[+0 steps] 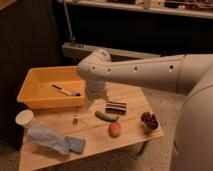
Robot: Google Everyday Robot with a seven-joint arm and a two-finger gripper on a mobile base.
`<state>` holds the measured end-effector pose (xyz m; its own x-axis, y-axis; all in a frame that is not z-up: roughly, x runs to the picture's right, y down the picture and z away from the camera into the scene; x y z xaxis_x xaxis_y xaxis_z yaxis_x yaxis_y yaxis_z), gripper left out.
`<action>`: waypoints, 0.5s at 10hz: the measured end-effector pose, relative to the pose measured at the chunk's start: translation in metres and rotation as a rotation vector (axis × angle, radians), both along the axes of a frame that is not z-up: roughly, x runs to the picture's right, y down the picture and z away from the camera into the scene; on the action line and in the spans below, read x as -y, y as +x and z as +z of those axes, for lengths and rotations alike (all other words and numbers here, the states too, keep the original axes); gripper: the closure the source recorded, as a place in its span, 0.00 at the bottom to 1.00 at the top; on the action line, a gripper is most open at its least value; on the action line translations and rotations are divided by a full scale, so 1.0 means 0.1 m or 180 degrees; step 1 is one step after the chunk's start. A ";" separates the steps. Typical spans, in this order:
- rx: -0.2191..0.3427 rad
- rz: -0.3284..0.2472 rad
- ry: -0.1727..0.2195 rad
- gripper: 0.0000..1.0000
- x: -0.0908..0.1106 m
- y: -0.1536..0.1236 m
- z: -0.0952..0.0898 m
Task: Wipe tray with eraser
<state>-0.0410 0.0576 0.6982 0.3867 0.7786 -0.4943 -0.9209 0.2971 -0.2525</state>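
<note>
The black-and-white striped eraser has to wipe the tray [31, 98]. I will grab the eraser next with my gripper by its block body [116, 106].
The yellow-orange tray [31, 98] sits at the table's back left with a long-handled utensil [63, 90] lying inside it. Flat on the table right of centre lies the eraser [116, 107], a small block with black and white stripes. My white arm reaches in from the right and bends down near the tray's right end. The gripper [92, 104] hangs dark below the wrist, just off the tray's near right corner and left of the eraser. It is open, holds nothing and is not touching the eraser.
A green vegetable [106, 117] and an orange fruit [115, 129] lie in front of the eraser. A cup of dark items [149, 121] stands at the right edge. A white cup [24, 118], blue cloth [46, 137], blue pad [75, 144] and a small upright object [75, 119] occupy the left front.
</note>
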 end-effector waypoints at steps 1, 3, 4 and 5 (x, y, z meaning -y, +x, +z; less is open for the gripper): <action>0.0030 -0.0033 0.0018 0.35 0.02 0.04 0.00; 0.0077 -0.0079 0.0035 0.35 0.01 0.04 0.02; 0.0181 -0.0162 0.0115 0.35 -0.01 0.07 0.07; 0.0304 -0.0271 0.0194 0.35 -0.04 0.20 0.16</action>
<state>-0.0214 0.0612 0.7143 0.4956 0.7684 -0.4049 -0.8644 0.3905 -0.3168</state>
